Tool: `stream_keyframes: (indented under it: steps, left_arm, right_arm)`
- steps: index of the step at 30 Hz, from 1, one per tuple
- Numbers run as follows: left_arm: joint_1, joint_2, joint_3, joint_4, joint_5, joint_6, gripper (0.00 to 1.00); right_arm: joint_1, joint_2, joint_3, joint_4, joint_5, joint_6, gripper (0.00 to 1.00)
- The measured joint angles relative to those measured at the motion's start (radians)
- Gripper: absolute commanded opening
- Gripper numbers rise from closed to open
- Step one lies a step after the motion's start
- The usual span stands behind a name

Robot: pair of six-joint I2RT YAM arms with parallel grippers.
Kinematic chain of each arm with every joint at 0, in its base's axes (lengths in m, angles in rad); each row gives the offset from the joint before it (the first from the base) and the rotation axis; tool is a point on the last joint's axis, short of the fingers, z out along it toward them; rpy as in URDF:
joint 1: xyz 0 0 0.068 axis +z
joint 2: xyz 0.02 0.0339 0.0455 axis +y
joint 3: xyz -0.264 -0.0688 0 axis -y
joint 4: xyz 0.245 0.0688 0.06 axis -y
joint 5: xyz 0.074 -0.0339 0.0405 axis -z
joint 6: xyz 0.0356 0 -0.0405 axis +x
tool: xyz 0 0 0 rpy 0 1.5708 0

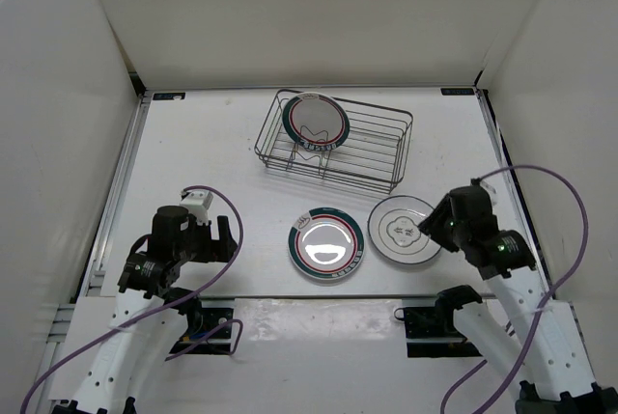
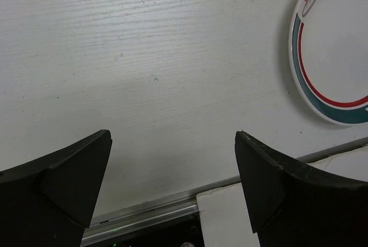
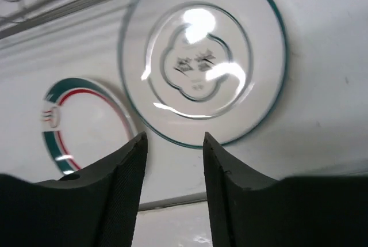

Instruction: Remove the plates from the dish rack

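I need to grab the upright banded plate with my right gripper to unload it onto the flat banded plate. My right gripper needs to hold the upright plate's rim on the side toward the rack's empty end.
The wire dish rack (image 1: 372,149) stands at the table's back centre. One banded plate (image 1: 315,120) leans upright in its left end. A second banded plate (image 1: 326,245) lies flat on the table in front of the rack; it also shows in the left wrist view (image 2: 333,51) and the right wrist view (image 3: 86,123). The plain flower-outline plate (image 1: 403,231) lies flat to its right, also in the right wrist view (image 3: 202,57). My right gripper (image 3: 174,143) is open and empty, just off that plate's near-right rim. My left gripper (image 2: 172,143) is open and empty over bare table, left of the plates.
White walls enclose the table on three sides. A metal rail (image 2: 149,212) runs along the near table edge under my left gripper. Purple cables (image 1: 570,192) loop from both arms.
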Motion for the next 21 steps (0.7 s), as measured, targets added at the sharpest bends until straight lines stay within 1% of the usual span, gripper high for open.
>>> stream_keyframes:
  steps: [1,2,4,5,8,14,21]
  left_arm:
    - [0.0,0.0,0.0,0.0,0.0,0.0,1.0]
    - [0.0,0.0,0.0,0.0,0.0,0.0,1.0]
    - [0.0,-0.003,0.0,0.0,0.0,0.0,1.0]
    - [0.0,-0.005,0.0,0.0,0.001,0.0,1.0]
    - [0.0,-0.008,0.0,0.0,0.001,0.0,1.0]
    - [0.0,-0.009,0.0,0.0,0.001,0.0,1.0]
    - [0.0,-0.009,0.0,0.0,-0.001,0.0,1.0]
  right_arm:
    - [0.0,0.016,0.027,0.028,-0.017,-0.037,0.52]
    - [0.0,0.048,0.067,0.051,-0.037,-0.072,0.58]
    - [0.0,0.146,0.154,0.124,-0.09,-0.159,0.65]
    - [0.0,0.202,0.2,0.159,-0.117,-0.199,0.7]
    - [0.0,0.382,0.319,0.29,-0.21,-0.312,0.74]
    - [0.001,0.689,0.451,0.516,-0.364,-0.482,0.74]
    - [0.008,0.995,0.607,0.768,-0.457,-0.609,0.74]
